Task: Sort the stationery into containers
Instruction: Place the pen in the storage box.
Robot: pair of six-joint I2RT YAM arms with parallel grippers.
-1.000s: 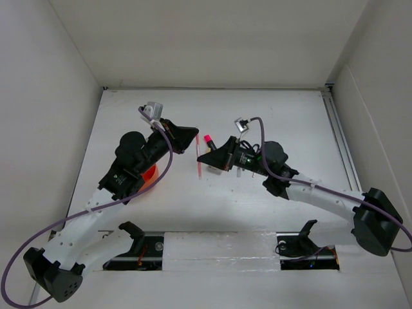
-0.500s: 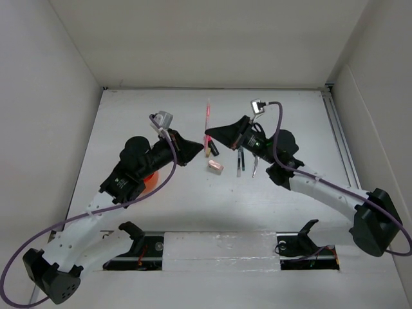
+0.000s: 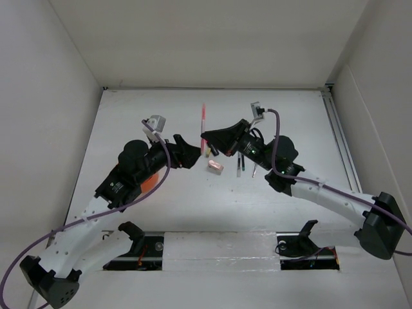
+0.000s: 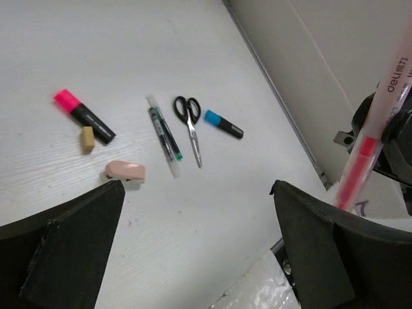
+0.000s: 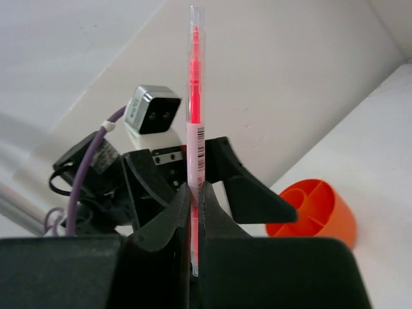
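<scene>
My left gripper grabs the thin pink pen by its printed body (image 3: 203, 119) next, to sort it into the orange cup (image 3: 150, 183).
My right gripper (image 5: 195, 190) is shut on the thin pink pen (image 5: 194, 109), holding it upright above the table's middle; from above the gripper (image 3: 206, 138) carries the pen (image 3: 203, 118) standing up. My left gripper (image 4: 196, 187) is open and holds nothing, and it faces the pen (image 4: 376, 122) at close range. On the table lie the pink-capped highlighter (image 4: 84, 116), a dark pen (image 4: 164, 135), scissors (image 4: 190, 125), a blue-capped marker (image 4: 223, 124) and a pinkish eraser (image 4: 125, 171). The orange cup (image 5: 312, 212) stands mostly hidden under my left arm (image 3: 149, 183).
A small tan block (image 4: 87, 138) lies beside the highlighter. A metal rail (image 3: 340, 145) runs along the table's right edge. White walls close in the back and both sides. The two arms nearly meet over the middle of the table.
My right gripper has lifted the pink pen off the table and stood it upright. My left gripper has opened and drawn up to the pen.
</scene>
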